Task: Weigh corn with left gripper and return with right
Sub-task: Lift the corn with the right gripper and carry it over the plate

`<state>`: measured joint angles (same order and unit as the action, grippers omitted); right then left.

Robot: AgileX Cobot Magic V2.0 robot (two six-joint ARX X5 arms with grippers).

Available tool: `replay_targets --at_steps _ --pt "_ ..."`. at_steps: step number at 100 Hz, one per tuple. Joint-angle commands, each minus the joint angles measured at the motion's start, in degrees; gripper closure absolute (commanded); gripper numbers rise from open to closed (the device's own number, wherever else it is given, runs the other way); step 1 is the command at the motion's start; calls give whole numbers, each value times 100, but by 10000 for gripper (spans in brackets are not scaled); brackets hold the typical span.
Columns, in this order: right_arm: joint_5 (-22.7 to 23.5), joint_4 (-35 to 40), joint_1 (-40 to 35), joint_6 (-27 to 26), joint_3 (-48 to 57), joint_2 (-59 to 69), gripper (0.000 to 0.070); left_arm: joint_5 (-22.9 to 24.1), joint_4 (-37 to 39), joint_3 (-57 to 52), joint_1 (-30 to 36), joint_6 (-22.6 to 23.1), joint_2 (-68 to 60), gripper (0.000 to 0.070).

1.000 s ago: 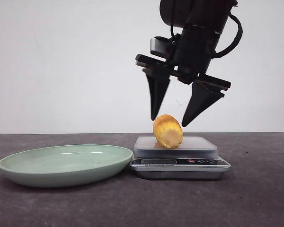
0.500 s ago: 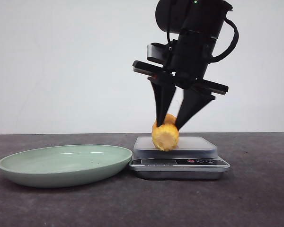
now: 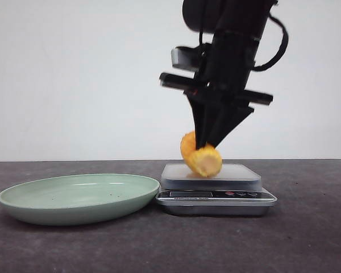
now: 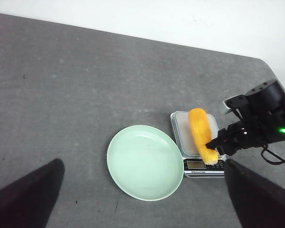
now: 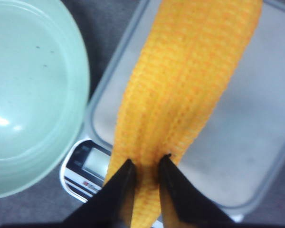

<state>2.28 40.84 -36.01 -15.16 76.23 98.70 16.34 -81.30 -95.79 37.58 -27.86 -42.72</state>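
Note:
The corn is outside the green plate's rim (image 3: 79,196) and would miss if I opened now, so the corn should move about 2 cm up and about 8 cm across, over the plate, first with my right gripper, and the release comes next.
The corn (image 3: 202,159), a stubby yellow-orange cob with a pale cut end, is tilted at the top of the scale's platform (image 3: 238,173). My right gripper (image 3: 207,145) comes down from above and is shut on it. In the right wrist view both fingertips (image 5: 125,172) press into the corn (image 5: 180,95) near its end. The left wrist view shows the corn (image 4: 202,133) over the scale (image 4: 180,140) from high above. My left gripper (image 4: 142,164) is open and empty, its fingers far apart; it does not show in the front view.
A pale green plate (image 3: 79,199) lies just left of the silver scale (image 3: 216,200), almost touching it, and shows too in the left wrist view (image 4: 145,161) and the right wrist view (image 5: 28,95). The dark grey table (image 3: 307,239) ends at a white wall.
My right gripper came down from above the corn and its jaws closed on it. The corn has turned and tipped a little and sits slightly higher.

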Motion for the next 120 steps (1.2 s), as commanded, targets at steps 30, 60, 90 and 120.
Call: replay_targets --at_steps 30,60,90,120 --pt "341 -894 -197 2 114 -1534 700 35 -184 -122 35 190 -20 0" --pt "892 -1523 -833 -358 114 -1932 700 35 -179 -122 35 232 -20 0" --pt "883 -2269 -1399 -1036 114 -1276 700 28 -179 -122 35 232 -20 0" --pt "1237 -2260 -1456 -1897 114 9 700 -271 -179 -122 37 337 -20 0"
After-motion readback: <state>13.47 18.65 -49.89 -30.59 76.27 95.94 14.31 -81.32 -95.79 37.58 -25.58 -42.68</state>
